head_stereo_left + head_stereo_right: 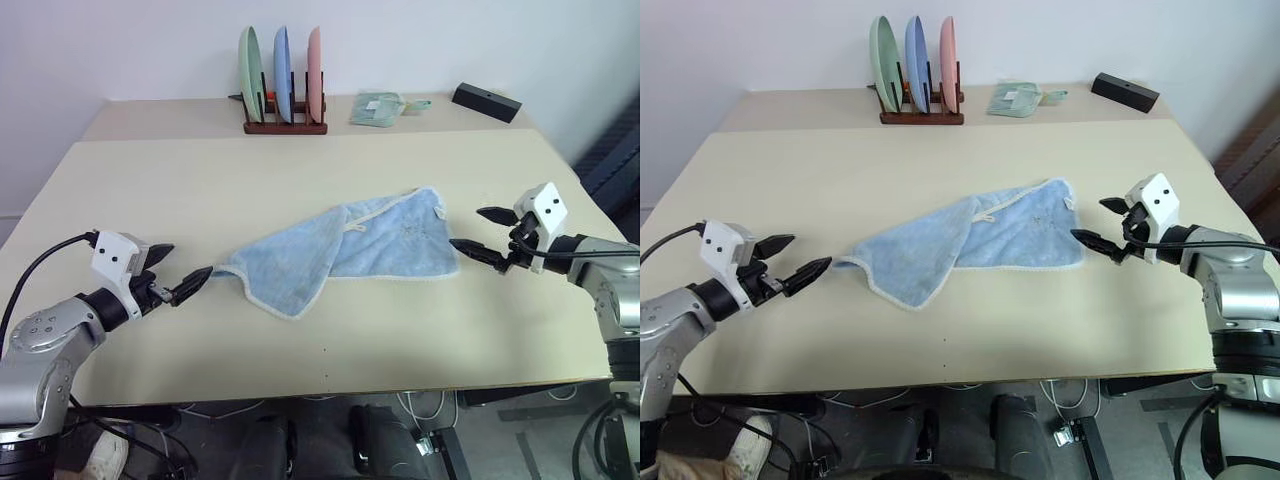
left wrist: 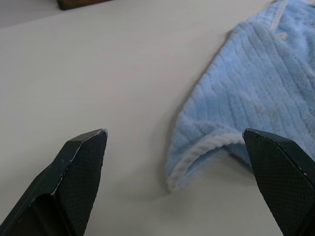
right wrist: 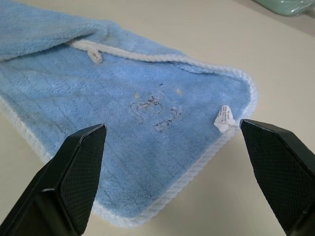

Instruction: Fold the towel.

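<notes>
The towel's whitish edging arches off the table at the left corner (image 1: 222, 270). My left gripper should next grab the towel (image 1: 345, 250) by the near corner of its folded-over flap, to the right of that arch, to fold it.
The light-blue towel (image 1: 345, 250) lies crumpled and partly folded over itself in the middle of the table, its whitish edging and a small loop (image 3: 93, 55) showing. A white label (image 3: 224, 119) sticks out at its right corner. My left gripper (image 1: 185, 265) hovers open just off the towel's left corner (image 2: 197, 157), which sits between its spread fingers without being touched. Off the towel's right edge, my right gripper (image 1: 468, 228) is open too, pointing at the cloth (image 3: 123, 132) with nothing held.
A wooden rack with three upright plates (image 1: 284, 90) stands at the table's back edge. Beside it lie a pale-green folded packet (image 1: 378, 108) and a black box (image 1: 486, 102). The beige table (image 1: 200, 190) is bare around the towel.
</notes>
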{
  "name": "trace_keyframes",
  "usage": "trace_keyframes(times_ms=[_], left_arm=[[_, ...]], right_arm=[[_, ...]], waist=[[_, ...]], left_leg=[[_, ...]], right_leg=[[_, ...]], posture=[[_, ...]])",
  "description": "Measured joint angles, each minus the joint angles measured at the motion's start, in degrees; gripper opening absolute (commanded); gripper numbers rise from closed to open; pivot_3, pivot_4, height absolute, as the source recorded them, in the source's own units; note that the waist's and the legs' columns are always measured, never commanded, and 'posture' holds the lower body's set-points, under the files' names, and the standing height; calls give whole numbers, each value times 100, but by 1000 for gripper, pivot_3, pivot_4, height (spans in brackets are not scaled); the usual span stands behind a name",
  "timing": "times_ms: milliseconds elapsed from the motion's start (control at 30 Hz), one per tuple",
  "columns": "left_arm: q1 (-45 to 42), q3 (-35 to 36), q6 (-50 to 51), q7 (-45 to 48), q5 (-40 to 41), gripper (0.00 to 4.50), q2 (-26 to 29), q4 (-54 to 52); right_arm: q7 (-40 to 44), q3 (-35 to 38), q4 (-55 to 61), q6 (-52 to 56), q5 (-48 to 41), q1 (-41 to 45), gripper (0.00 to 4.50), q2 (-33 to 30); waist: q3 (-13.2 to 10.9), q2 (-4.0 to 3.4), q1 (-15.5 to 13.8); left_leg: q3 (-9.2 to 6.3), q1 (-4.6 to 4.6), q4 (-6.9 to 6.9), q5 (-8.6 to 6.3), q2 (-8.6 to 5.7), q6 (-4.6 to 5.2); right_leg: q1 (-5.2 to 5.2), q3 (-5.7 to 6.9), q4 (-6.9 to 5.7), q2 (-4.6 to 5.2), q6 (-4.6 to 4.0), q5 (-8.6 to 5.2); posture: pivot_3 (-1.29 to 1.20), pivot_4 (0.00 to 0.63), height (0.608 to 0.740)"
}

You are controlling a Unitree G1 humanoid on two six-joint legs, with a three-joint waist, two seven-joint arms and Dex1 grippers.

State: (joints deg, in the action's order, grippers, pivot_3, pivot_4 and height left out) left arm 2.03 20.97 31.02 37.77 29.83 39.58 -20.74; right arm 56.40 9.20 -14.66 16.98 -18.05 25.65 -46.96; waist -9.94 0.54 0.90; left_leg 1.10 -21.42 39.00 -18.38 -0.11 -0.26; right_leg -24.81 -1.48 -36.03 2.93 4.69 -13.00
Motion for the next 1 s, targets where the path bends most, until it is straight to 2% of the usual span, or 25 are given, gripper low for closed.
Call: trace_keyframes(times_ms=[167,700,867,1000], left_arm=[[242,3,-2,-138,-3,4500,-186,-192],[372,5,-75,-170,-57,4500,-241,-274],[118,-459,-105,-163,-87,4500,-394,-276],[-363,-1127,43,38,-68,4500,-401,-263]], right_arm=[[19,-168,-275,-159,112,334,4443,122],[-20,-329,-573,-445,226,424,4443,317],[-109,-306,-522,-499,330,322,4443,299],[-228,-142,164,-260,233,-193,4443,300]], waist=[[0,1,12],[0,1,-13],[0,1,-25],[0,1,-44]], left_leg=[[-1,1,0,0,3,0],[0,0,2,0,-1,1],[0,0,4,-1,-4,2],[-7,-3,6,-1,-4,2]], right_leg=[[0,0,-1,-3,0,0],[2,0,0,1,-1,0],[4,0,1,4,0,0],[4,0,-2,2,1,1]], posture=[[0,150,740],[0,150,740],[0,150,740],[0,150,740]])
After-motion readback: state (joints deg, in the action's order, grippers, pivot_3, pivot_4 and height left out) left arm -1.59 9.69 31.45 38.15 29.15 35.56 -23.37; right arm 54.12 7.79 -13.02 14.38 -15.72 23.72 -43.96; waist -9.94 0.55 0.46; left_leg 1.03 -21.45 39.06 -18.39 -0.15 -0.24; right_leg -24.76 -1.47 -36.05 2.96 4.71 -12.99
